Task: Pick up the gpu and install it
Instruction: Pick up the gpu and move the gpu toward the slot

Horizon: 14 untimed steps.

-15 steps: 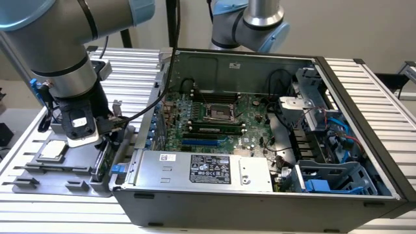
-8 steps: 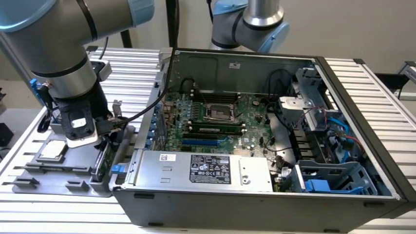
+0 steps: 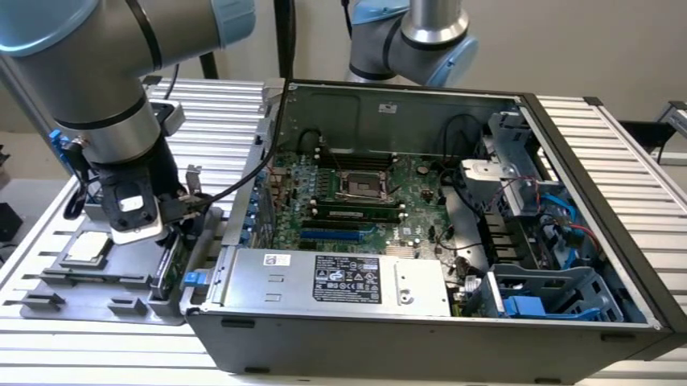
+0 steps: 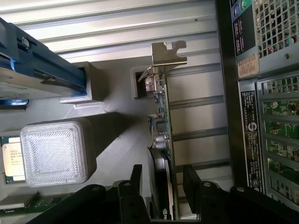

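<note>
My gripper is going to grab the GPU by its black-shrouded end [image 3: 166, 272] next, so the GPU's silver bracket [image 3: 193, 178] stays free for installing in the computer case.
The gpu [image 4: 163, 122] stands on edge in a slot of the grey parts tray [image 3: 64, 299], just outside the computer case. Its silver end bracket [image 4: 168, 53] points away from the wrist, and its green board and black face run in between my fingers. My gripper [image 4: 163, 186] is open and straddles the card's near end, with one black finger [image 4: 136, 179] on each side and a small gap to the card. In the exterior view, the gripper [image 3: 172, 233] hangs low over the gpu [image 3: 167, 269] at the tray's case-side edge.
The tray also holds a silver processor chip [image 3: 86, 248], a hard drive with blue rails [image 4: 37, 70] and a memory stick [image 4: 25, 201], and has a tall grey post of its own. The open computer case [image 3: 601, 209] shows its motherboard with a blue slot [image 3: 338, 236]. A second arm [image 3: 419, 36] stands behind.
</note>
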Each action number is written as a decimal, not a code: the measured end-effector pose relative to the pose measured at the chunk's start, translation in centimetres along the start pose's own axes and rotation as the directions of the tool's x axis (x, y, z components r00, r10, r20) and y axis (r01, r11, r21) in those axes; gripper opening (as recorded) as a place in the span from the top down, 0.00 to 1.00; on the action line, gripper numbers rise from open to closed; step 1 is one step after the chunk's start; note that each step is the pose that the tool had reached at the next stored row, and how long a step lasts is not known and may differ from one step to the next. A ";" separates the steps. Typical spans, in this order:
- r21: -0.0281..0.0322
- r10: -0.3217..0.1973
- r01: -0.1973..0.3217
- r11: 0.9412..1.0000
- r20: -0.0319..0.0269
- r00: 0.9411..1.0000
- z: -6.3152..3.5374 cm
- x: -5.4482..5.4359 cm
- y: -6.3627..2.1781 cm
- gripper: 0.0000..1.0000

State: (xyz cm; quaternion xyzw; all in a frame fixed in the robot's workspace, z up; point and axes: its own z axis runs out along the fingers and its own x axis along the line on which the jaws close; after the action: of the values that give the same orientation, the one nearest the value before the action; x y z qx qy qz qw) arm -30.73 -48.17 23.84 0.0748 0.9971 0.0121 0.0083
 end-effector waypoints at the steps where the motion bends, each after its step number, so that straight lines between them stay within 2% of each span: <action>1: 0.000 0.000 0.000 1.000 -0.001 1.000 0.03 0.0 0.00 0.52; 4: 0.000 0.000 0.000 1.000 -0.001 1.000 0.09 0.0 0.00 0.54; 5: 0.000 0.000 0.000 1.000 -0.002 1.000 0.10 0.0 0.00 0.61; 10: 0.000 0.000 0.000 1.000 -0.003 1.000 0.10 0.0 0.01 0.64; 11: 0.001 0.000 0.000 1.000 -0.004 1.000 0.11 0.0 0.02 0.70; 14: 0.001 0.000 0.000 1.000 -0.005 1.000 0.10 0.0 0.02 0.70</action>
State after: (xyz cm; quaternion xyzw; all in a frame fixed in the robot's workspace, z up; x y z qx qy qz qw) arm -30.73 -48.15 23.74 0.0749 0.9971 0.0120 0.0058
